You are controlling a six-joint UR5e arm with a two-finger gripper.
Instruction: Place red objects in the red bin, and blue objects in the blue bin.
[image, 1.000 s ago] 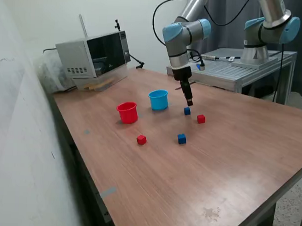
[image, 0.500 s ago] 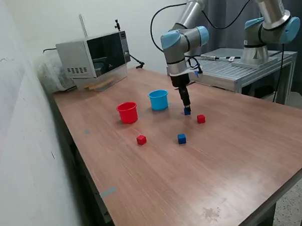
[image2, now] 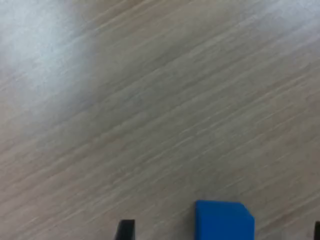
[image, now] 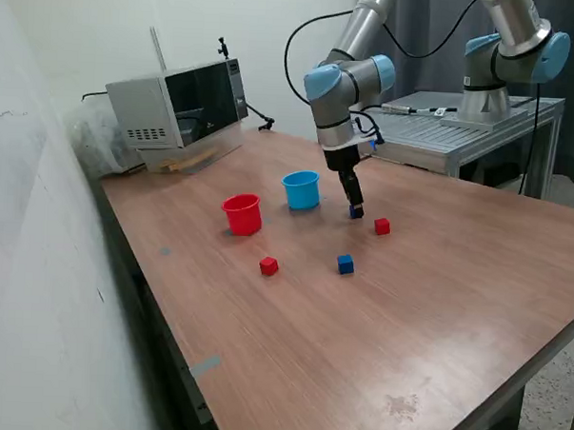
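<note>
I should next have my gripper grab the dark blue cube by its opposite sides, so that I can sort it into the blue bin (image: 300,189).
My gripper (image: 356,210) is down at the table beside the light-blue cup (image: 301,190), on the exterior view's right of it. In the wrist view a dark blue cube (image2: 223,220) lies on the wood between my fingers (image2: 125,230), with a gap on each side; the gripper (image2: 221,233) is open. In the exterior view this cube (image: 357,215) is mostly hidden by the fingers. The red cup (image: 241,214) stands left of the blue cup. A red cube (image: 382,226), a second blue cube (image: 346,264) and a second red cube (image: 269,266) lie loose on the table.
A microwave (image: 178,101) stands at the table's back left corner. My arm's base (image: 508,53), on a metal bench (image: 462,132), is behind the table at the exterior view's right. A wall runs along the left.
My gripper has come down and slightly toward the exterior view's left, from above the blue cube to table level around it. The cubes and cups have not moved.
</note>
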